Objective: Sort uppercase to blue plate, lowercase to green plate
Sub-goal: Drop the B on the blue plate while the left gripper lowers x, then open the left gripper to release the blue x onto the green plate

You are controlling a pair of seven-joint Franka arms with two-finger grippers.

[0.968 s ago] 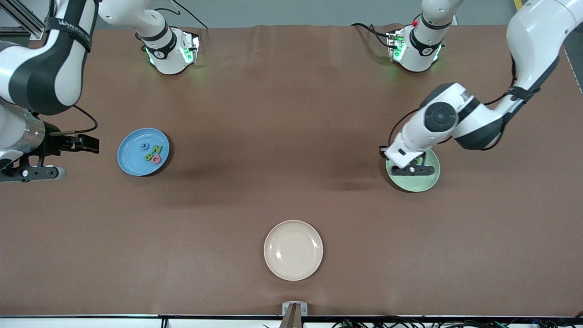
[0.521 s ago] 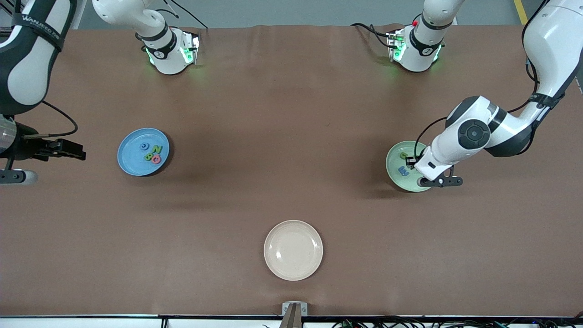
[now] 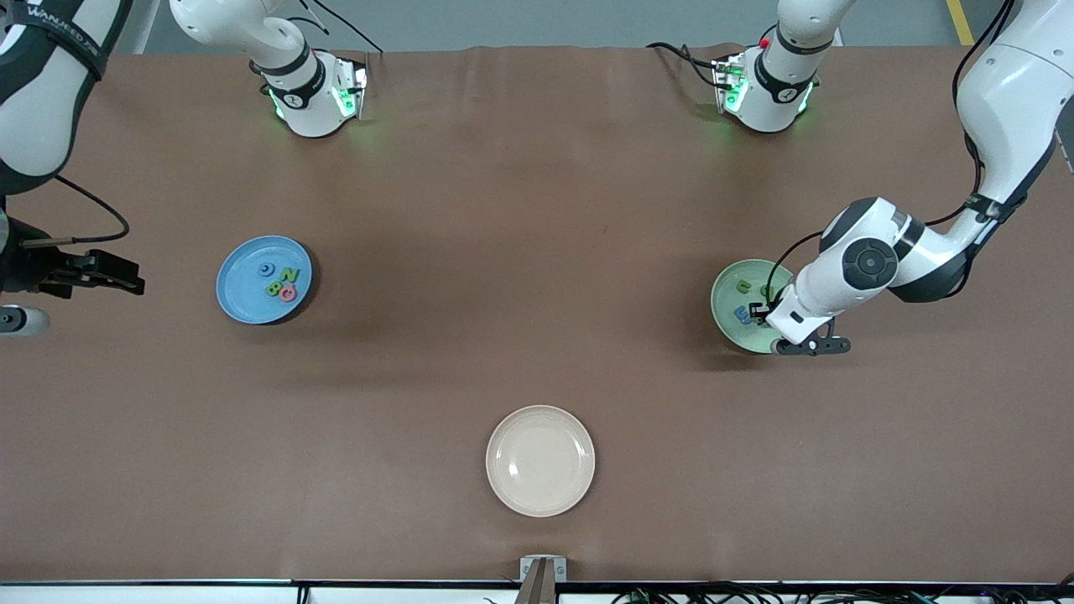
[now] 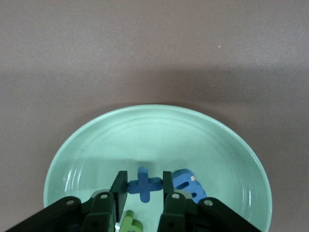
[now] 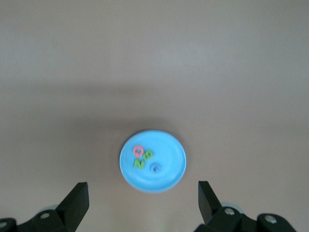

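The blue x is low inside the green plate's rim and would lie in the plate if I opened now, so my left gripper releases the x next.
The blue plate holds the uppercase letters: pink Q, green N, green B and a blue ring; it also shows in the right wrist view. My right gripper is open and empty over the table beside the blue plate, toward the right arm's end. My left gripper is low over the green plate, shut on the blue x. The blue three-pronged letter and a green letter lie in that plate.
An empty cream plate sits near the table's front edge at the middle. Brown table surface lies between the plates. The two arm bases stand along the back edge.
My left gripper has shifted over the green plate toward the left arm's end, uncovering letters in it. My right gripper has drawn away from the blue plate toward the table's end.
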